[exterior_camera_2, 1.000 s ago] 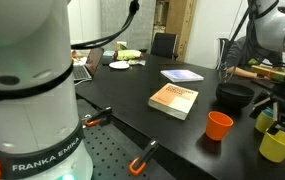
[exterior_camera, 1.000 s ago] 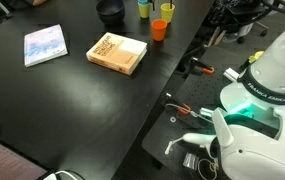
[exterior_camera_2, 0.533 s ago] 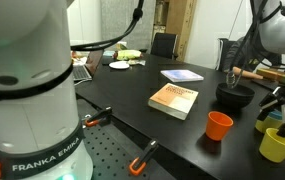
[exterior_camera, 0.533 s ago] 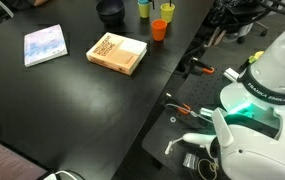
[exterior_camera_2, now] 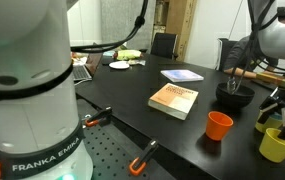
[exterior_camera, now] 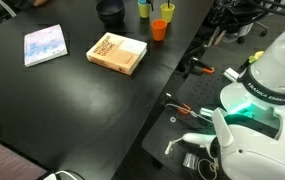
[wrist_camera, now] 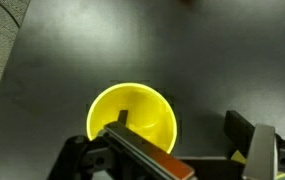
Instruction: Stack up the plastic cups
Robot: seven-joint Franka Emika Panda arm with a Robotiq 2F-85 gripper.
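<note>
The yellow cup's opening is under one of my fingers, and the other finger is outside the cup. My gripper would hold the cup, so it needs to close.
In the wrist view a yellow cup (wrist_camera: 132, 120) stands upright on the black table, right under my open gripper (wrist_camera: 182, 135). The left finger hangs over the cup's mouth and the right finger is outside it, so the cup's right wall lies between them. I cannot tell if they touch. In an exterior view the orange cup (exterior_camera: 159, 29), a yellow cup (exterior_camera: 167, 10) and the blue cup (exterior_camera: 143, 8) stand at the table's far end. In an exterior view I see the orange cup (exterior_camera_2: 219, 125), two yellow cups (exterior_camera_2: 279, 144) (exterior_camera_2: 265, 121) and the gripper (exterior_camera_2: 274, 126).
A dark round bowl (exterior_camera: 110, 11) stands beside the cups and also shows in an exterior view (exterior_camera_2: 234, 96). An orange-brown book (exterior_camera: 117, 53) and a pale blue book (exterior_camera: 45, 45) lie mid-table. The robot base (exterior_camera: 252, 110) and loose tools (exterior_camera: 197, 70) sit on the bench.
In an exterior view the gripper has come down and slightly sideways toward the cups. The cups, bowl and books have not moved.
</note>
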